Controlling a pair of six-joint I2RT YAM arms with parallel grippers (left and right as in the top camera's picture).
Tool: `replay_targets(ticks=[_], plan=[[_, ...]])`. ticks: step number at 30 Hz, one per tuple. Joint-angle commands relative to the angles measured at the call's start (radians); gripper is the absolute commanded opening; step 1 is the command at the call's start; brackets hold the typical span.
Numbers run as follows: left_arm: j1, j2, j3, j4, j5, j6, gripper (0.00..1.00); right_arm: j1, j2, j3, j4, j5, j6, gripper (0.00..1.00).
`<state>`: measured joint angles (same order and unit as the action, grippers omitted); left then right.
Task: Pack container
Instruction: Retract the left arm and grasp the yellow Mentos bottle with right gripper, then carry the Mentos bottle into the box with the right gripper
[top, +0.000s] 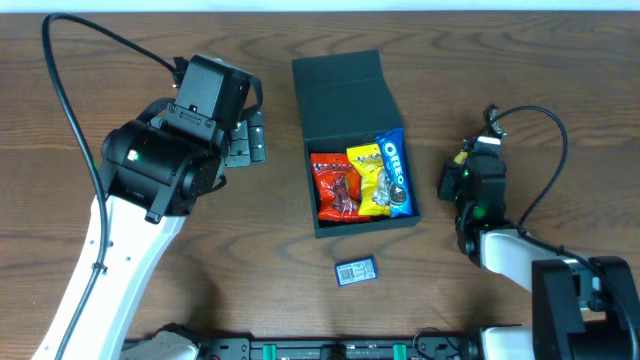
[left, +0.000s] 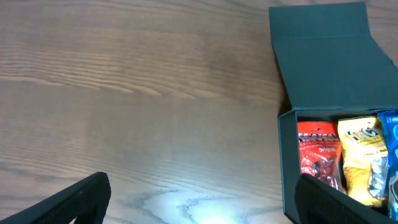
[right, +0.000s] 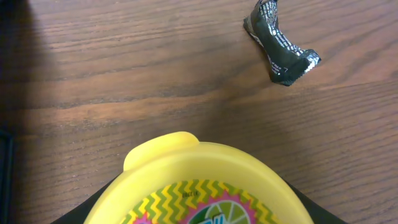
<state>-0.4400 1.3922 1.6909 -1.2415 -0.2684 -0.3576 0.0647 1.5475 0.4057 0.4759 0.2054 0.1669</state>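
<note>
The right gripper's fingers are closed around the yellow tub (top: 460, 157) (right: 199, 171) below the zigzag label, so the tub would come up off the wood if the robot lifted the gripper now.
The container (top: 400, 222) is a dark green-black box at mid table with its flap lid (top: 340, 90) folded open at the back. Inside lie a red packet (top: 335, 188), a yellow packet (top: 368, 178) and a blue Oreo packet (top: 395, 168). It also shows in the left wrist view (left: 323, 68). My left gripper (top: 246, 138) is open and empty over bare table left of the box, fingers wide apart (left: 199, 208). My right gripper (top: 463, 178) is right of the box, shut on a round yellow tub (right: 199, 171) with a zigzag label.
A small dark blue packet (top: 356, 271) lies on the table in front of the box. A crumpled black wrapped snack (right: 280, 43) lies on the wood beyond the right gripper. Cables loop near both arms.
</note>
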Motion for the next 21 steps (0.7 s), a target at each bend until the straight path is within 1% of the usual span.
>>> replay_targets(ticks=[1, 3, 5, 6, 7, 9, 13, 16, 19, 21], plan=[[0.004, 0.009, -0.002, 0.0, -0.003, 0.022, 0.95, -0.006, 0.01, 0.013, -0.001, 0.004, -0.006, 0.26], [0.004, 0.009, -0.002, 0.0, -0.004, 0.022, 0.95, -0.006, 0.01, 0.013, -0.001, 0.004, -0.003, 0.2], [0.004, 0.009, -0.002, 0.0, -0.004, 0.022, 0.95, -0.006, 0.009, 0.013, -0.001, 0.005, 0.002, 0.07], [0.004, 0.009, -0.002, 0.0, -0.004, 0.022, 0.95, -0.006, 0.008, 0.013, -0.001, 0.005, 0.011, 0.03], [0.004, 0.009, -0.002, -0.001, -0.004, 0.022, 0.95, -0.006, 0.005, 0.013, -0.002, 0.008, 0.018, 0.01], [0.004, 0.009, -0.002, -0.003, -0.004, 0.023, 0.95, -0.006, -0.006, 0.013, -0.012, 0.008, 0.019, 0.01], [0.004, 0.009, -0.002, -0.011, -0.004, 0.023, 0.95, -0.005, -0.101, 0.016, -0.098, 0.007, 0.019, 0.01], [0.004, 0.009, -0.002, -0.015, -0.003, 0.023, 0.95, -0.005, -0.241, 0.043, -0.249, 0.007, 0.021, 0.01], [0.004, 0.009, -0.002, -0.015, -0.003, 0.022, 0.95, -0.005, -0.395, 0.124, -0.496, 0.003, 0.063, 0.01], [0.004, 0.009, -0.002, -0.016, -0.002, 0.022, 0.95, -0.005, -0.478, 0.198, -0.664, -0.016, 0.065, 0.01]])
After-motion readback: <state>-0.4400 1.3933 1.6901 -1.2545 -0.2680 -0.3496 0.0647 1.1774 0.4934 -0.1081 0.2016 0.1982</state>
